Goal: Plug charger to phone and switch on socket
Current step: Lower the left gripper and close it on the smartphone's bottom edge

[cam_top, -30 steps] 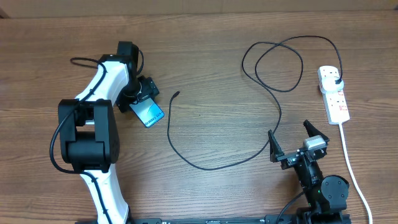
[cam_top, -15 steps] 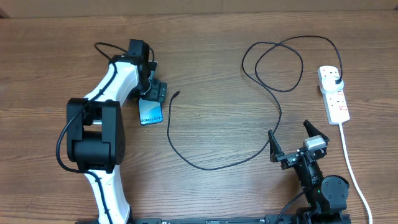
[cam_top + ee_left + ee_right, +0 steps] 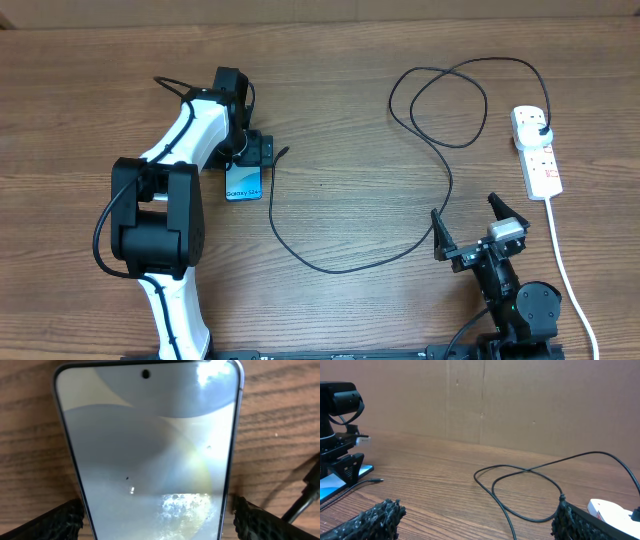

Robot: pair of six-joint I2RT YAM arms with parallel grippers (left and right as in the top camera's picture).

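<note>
My left gripper has the phone's long edges between its fingers, so it should close now, and that would hold the phone.
The phone (image 3: 243, 183), light blue screen up, lies flat on the wooden table just left of the charger's connector tip (image 3: 286, 151). My left gripper (image 3: 252, 150) stands open over the phone's far end. In the left wrist view its fingertips (image 3: 64, 521) flank the phone (image 3: 150, 445) with small gaps. The charger's black cable (image 3: 340, 268) curves across the table, loops at the back, and ends in a plug (image 3: 541, 131) seated in the white socket (image 3: 538, 160) at the right. My right gripper (image 3: 478, 232) rests open at the front right with nothing in it.
The socket's thick white cord (image 3: 568, 270) runs down the right edge past the right arm. In the right wrist view the cable loop (image 3: 530, 485) lies ahead, the socket (image 3: 612, 509) at the lower right, the left arm (image 3: 340, 420) far left. A cardboard wall (image 3: 520, 400) backs the table.
The left arm carried the phone rightward toward the cable tip, turned it square to the table, and laid it down. Its jaws have widened off the phone. The right arm stayed still.
</note>
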